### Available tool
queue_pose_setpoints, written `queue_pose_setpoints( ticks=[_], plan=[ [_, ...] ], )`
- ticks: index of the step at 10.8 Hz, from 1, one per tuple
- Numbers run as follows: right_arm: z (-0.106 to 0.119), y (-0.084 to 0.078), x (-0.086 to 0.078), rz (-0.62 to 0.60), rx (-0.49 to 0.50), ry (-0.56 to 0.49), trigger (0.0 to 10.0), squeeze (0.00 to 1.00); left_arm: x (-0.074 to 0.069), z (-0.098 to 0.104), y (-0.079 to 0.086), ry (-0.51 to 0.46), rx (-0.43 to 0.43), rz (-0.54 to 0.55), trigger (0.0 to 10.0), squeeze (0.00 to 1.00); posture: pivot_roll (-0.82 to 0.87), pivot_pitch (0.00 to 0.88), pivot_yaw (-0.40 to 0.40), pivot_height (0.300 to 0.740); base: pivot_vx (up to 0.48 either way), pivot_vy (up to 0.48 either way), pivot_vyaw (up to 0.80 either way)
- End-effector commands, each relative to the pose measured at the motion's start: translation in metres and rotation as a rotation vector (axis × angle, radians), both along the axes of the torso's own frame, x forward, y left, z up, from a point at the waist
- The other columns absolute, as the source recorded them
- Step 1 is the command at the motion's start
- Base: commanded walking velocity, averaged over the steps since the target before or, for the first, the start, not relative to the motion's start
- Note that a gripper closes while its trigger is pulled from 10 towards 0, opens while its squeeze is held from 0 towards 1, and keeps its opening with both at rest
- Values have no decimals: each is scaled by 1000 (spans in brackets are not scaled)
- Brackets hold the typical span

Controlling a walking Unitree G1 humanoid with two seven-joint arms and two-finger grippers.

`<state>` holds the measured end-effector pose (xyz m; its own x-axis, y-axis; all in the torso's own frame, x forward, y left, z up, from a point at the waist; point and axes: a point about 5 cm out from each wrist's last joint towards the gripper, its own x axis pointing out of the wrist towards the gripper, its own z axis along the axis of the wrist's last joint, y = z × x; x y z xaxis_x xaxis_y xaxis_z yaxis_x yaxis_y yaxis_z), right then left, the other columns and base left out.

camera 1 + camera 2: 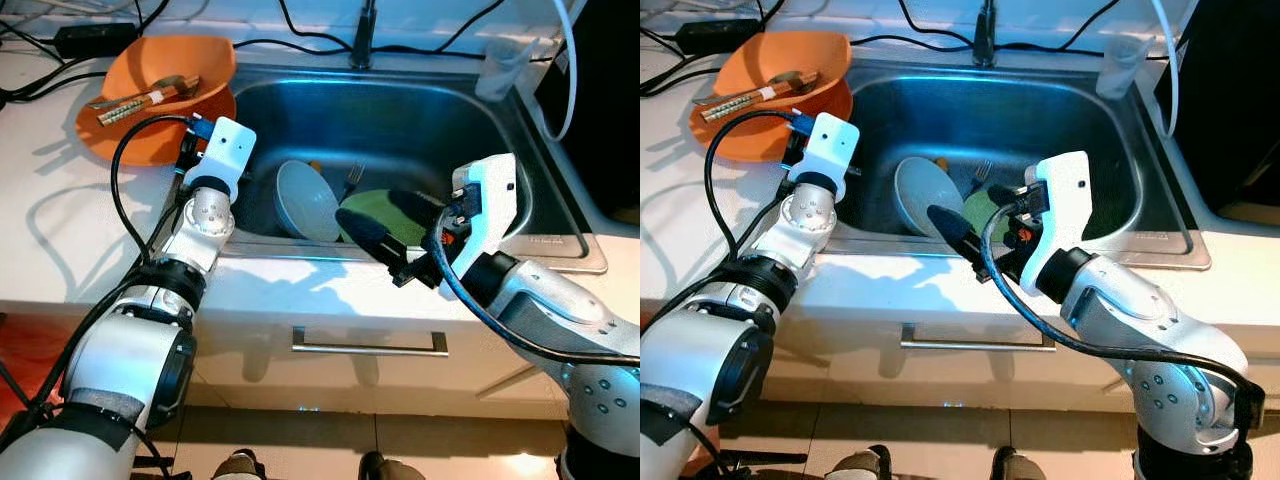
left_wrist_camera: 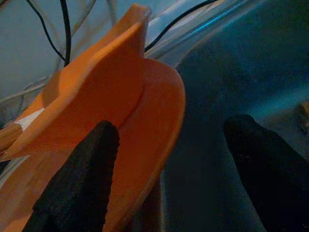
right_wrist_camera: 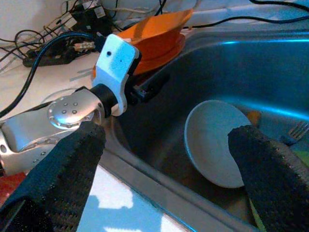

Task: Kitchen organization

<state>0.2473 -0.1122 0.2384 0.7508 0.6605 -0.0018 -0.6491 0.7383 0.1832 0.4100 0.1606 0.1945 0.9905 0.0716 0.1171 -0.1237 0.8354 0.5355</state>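
Note:
My left gripper will grab the orange plate by its rim beside the sink next, because the orange bowl covers the plate's middle.
An orange bowl with several utensils in it rests on an orange plate on the counter left of the steel sink. My left gripper is open at the sink's left rim, one finger over the orange plate's edge and the other over the basin. Inside the sink a pale grey-blue plate leans beside a green plate and a fork. Open above the sink's front edge, my right gripper points left towards the pale plate and holds nothing.
The faucet stands at the back of the sink, and a clear cup is at the back right. Black cables and a power adapter lie on the counter behind the bowl. A drawer handle is below the counter edge.

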Motion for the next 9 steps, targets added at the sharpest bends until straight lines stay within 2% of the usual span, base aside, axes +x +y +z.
queue_pose_setpoints(
  ticks=[1,4,5,6,7,8,9],
  plan=[
    [0,-2,-4,-3,-3,3,10000,0,-5,-26,1,101,45,20,10000,0,-127,212,-18,740,0,0,0],
    [0,-1,-4,-2,1,5,10000,0,-4,-22,6,106,68,33,10000,0,-125,213,-18,740,0,0,0],
    [0,-1,-4,-2,2,7,10000,0,-4,-23,7,114,79,39,8784,0,-125,215,-18,740,0,0,0],
    [0,-1,-5,-4,3,9,10000,0,-4,-24,9,124,95,45,8902,0,-126,216,-17,740,0,0,0],
    [-1,-1,-5,-5,4,11,10000,0,-4,-25,11,134,106,48,6118,0,-127,216,-15,740,0,0,0],
    [-1,-2,-5,-6,4,12,10000,0,-4,-25,13,142,110,51,0,0,-125,214,-15,740,0,0,0],
    [-1,-2,-6,-6,4,13,10000,0,-4,-24,14,142,113,54,0,0,-124,213,-15,740,0,0,0]
  ],
)
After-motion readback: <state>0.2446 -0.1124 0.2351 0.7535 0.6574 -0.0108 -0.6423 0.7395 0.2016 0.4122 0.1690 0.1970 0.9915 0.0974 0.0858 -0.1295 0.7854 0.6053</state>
